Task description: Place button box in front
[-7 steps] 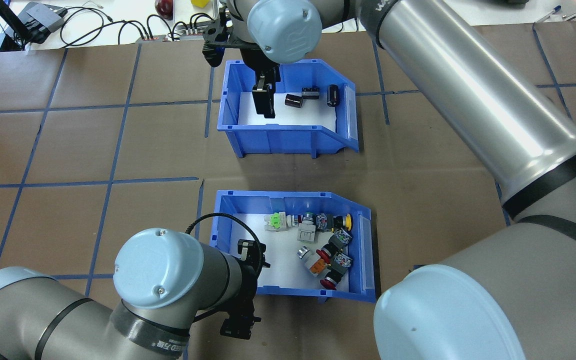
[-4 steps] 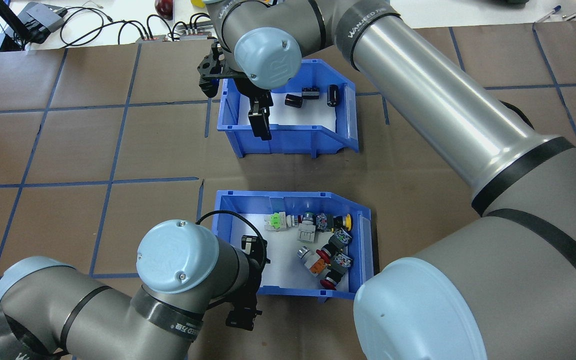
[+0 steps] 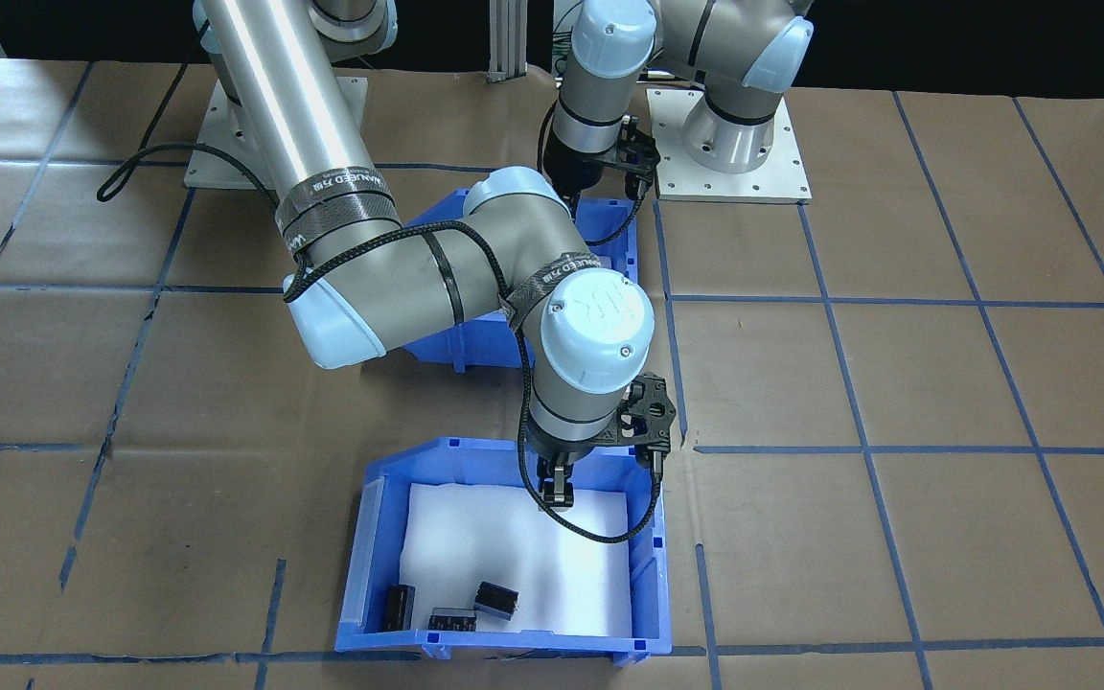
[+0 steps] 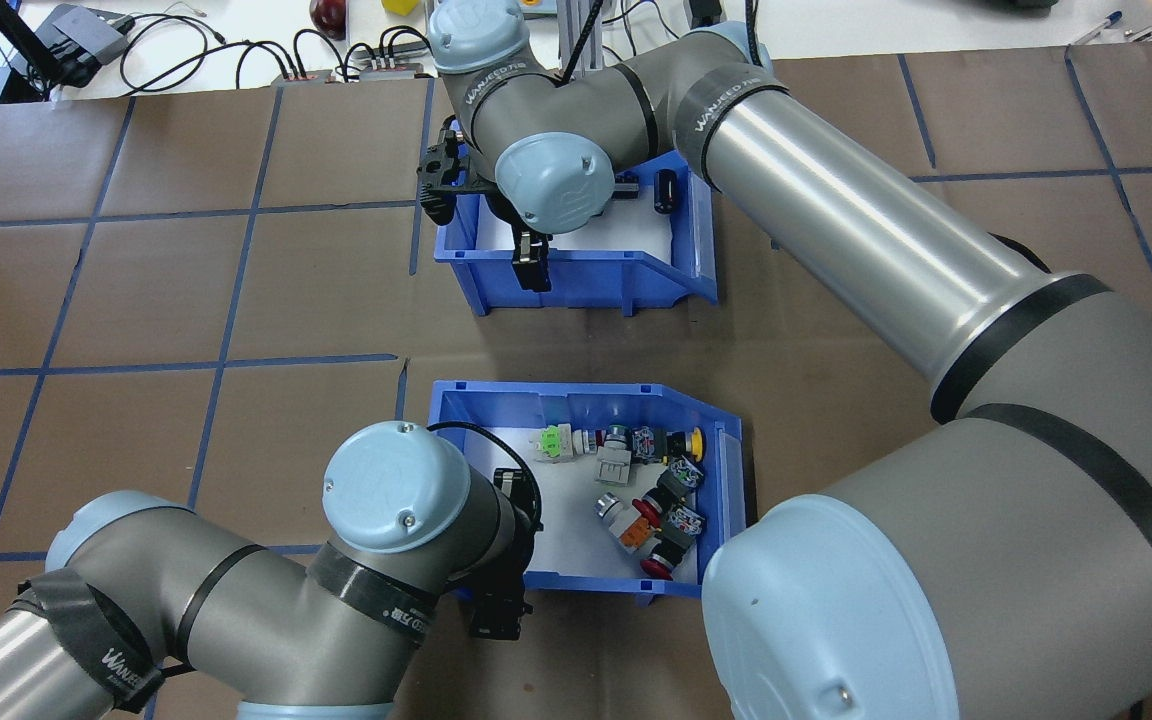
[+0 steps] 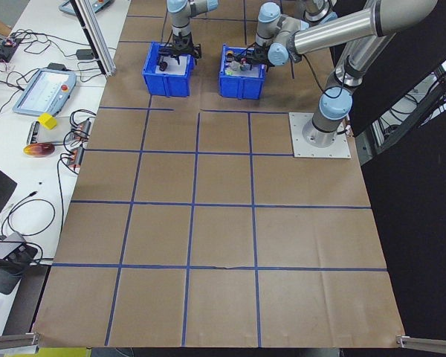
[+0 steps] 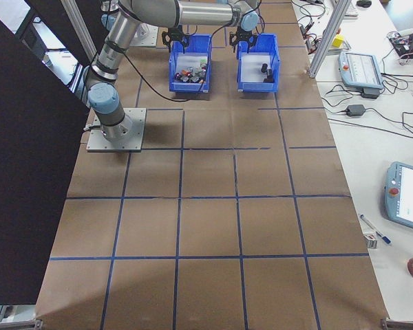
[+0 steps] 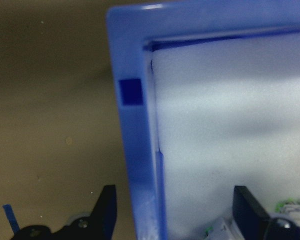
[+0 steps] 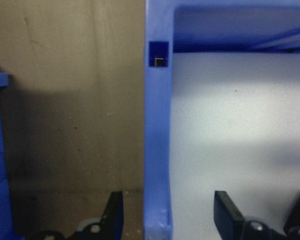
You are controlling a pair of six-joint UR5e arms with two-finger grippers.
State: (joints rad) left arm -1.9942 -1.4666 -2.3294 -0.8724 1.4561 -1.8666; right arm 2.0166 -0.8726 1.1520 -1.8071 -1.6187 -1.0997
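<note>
My right gripper grabs the blue bin with dark cylinders by its long side's rim (image 3: 491, 447) next, to empty the front spot for the button box (image 3: 465, 343).
The button box (image 4: 586, 398) is the nearer blue bin, with coloured push buttons (image 4: 651, 480) on white foam. It also shows in the exterior right view (image 6: 189, 77). My left gripper (image 4: 498, 602) is open and straddles its near wall close to the left corner. The left wrist view shows that blue wall (image 7: 137, 165) between the two fingers of the left gripper (image 7: 175, 212). My right gripper (image 4: 533, 265) is open astride the near wall of the farther blue bin (image 4: 586, 275), which holds dark cylinders (image 4: 667, 190). That wall (image 8: 157, 150) appears between the right gripper (image 8: 170, 215) fingers.
The two bins stand about a hand's width apart on the brown paper with its blue tape grid (image 4: 226, 360). Cables and devices (image 4: 86, 40) lie beyond the far table edge. The right arm's long link (image 4: 856, 230) spans above the table's right half.
The right gripper moved down towards the farther bin's near wall. The left arm moved down, bringing its gripper closer onto the button box's near wall.
</note>
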